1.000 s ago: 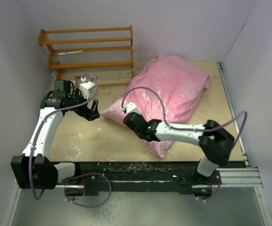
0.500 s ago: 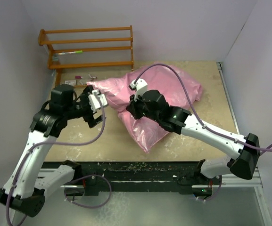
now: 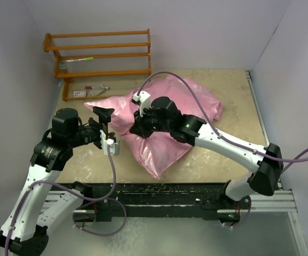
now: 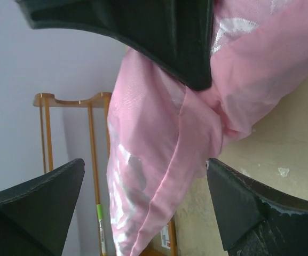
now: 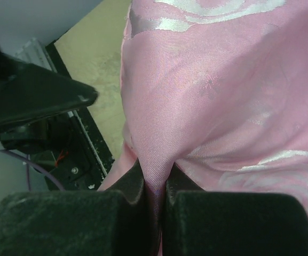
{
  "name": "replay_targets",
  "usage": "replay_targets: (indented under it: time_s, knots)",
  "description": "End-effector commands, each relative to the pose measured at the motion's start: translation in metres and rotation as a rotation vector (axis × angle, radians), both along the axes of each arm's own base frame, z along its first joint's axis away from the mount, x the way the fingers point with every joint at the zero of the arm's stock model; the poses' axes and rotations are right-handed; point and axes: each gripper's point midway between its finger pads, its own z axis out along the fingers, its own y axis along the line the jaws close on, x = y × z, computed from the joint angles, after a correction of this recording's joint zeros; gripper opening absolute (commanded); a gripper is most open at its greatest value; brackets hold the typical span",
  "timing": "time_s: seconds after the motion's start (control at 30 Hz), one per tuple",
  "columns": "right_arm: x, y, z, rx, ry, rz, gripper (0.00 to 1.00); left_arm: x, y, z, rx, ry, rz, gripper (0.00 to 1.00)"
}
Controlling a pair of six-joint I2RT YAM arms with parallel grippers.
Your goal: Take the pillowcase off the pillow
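The robot should grab the pillowcase's hanging corner fold (image 3: 114, 118) (image 4: 152, 172) with its left gripper. Its right gripper, which is still holding the pillowcase, can then let go while the left one keeps hold of the cloth.
The pink pillowcase (image 3: 156, 154) lies bunched mid-table, its near-left part lifted. The cream pillow is hidden inside it. My right gripper (image 3: 136, 127) is shut on a pinched fold of the cover (image 5: 212, 96), with the fabric squeezed between its pads (image 5: 156, 197). My left gripper (image 3: 104, 127) is open at the cover's left corner. In the left wrist view its fingers stand wide apart (image 4: 145, 197), and a hanging fold of the pillowcase (image 4: 154, 160) is between them, untouched. The right gripper (image 4: 143, 37) shows above it, pinching the cloth.
A wooden rack (image 3: 103, 53) stands at the back left, also showing behind the fabric in the left wrist view (image 4: 92, 160). Small items (image 3: 89, 90) lie on the table in front of it. Walls close in on the left, back and right.
My right gripper has lifted the cover and dragged it left, pulling its left corner out. My left gripper has turned and come to the raised fabric's left corner.
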Motion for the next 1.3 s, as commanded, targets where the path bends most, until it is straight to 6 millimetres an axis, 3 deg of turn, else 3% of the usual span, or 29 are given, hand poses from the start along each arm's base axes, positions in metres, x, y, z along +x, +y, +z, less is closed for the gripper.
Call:
replay_targets:
  time_s: [0.0, 0.27, 0.33, 0.43, 0.47, 0.53, 0.63, 0.77, 0.87, 1.0, 1.2, 1.27]
  knots:
    - [-0.02, 0.018, 0.102, 0.255, -0.13, 0.145, 0.0, 0.018, -0.008, 0.008, 0.056, -0.103, -0.052, 0.99]
    - [-0.036, 0.01, 0.144, 0.311, -0.177, 0.205, 0.0, 0.036, -0.043, -0.008, 0.09, -0.091, -0.053, 1.0]
    - [-0.04, 0.002, 0.159, 0.322, -0.203, 0.208, 0.0, 0.041, -0.059, -0.004, 0.083, -0.056, -0.033, 0.86]
    - [-0.043, -0.024, 0.194, 0.38, -0.285, 0.151, 0.0, 0.046, -0.083, 0.012, 0.012, 0.054, 0.025, 0.4]
    - [-0.043, -0.035, 0.205, 0.402, -0.312, 0.113, 0.04, 0.049, -0.089, 0.032, -0.061, 0.078, 0.055, 0.22]
    - [-0.04, -0.065, 0.229, 0.455, -0.369, 0.009, 0.3, 0.057, -0.097, 0.067, -0.237, 0.158, 0.141, 0.0]
    - [-0.032, -0.121, 0.25, 0.504, -0.437, -0.197, 0.63, 0.061, -0.103, 0.093, -0.373, 0.32, 0.234, 0.0]
    - [-0.046, -0.195, 0.27, 0.577, -0.506, -0.379, 0.91, 0.065, -0.094, 0.138, -0.589, 0.444, 0.335, 0.0]
    - [-0.058, -0.23, 0.265, 0.583, -0.527, -0.434, 1.0, 0.07, -0.088, 0.164, -0.697, 0.515, 0.4, 0.0]
    - [-0.055, -0.248, 0.237, 0.52, -0.536, -0.501, 1.0, 0.081, -0.074, 0.194, -0.814, 0.547, 0.437, 0.0]
    - [-0.036, -0.223, 0.176, 0.323, -0.507, -0.475, 1.0, 0.091, -0.028, 0.272, -1.003, 0.381, 0.461, 0.0]
    - [-0.031, -0.213, 0.161, 0.277, -0.522, -0.444, 1.0, 0.098, -0.017, 0.277, -1.019, 0.362, 0.504, 0.0]
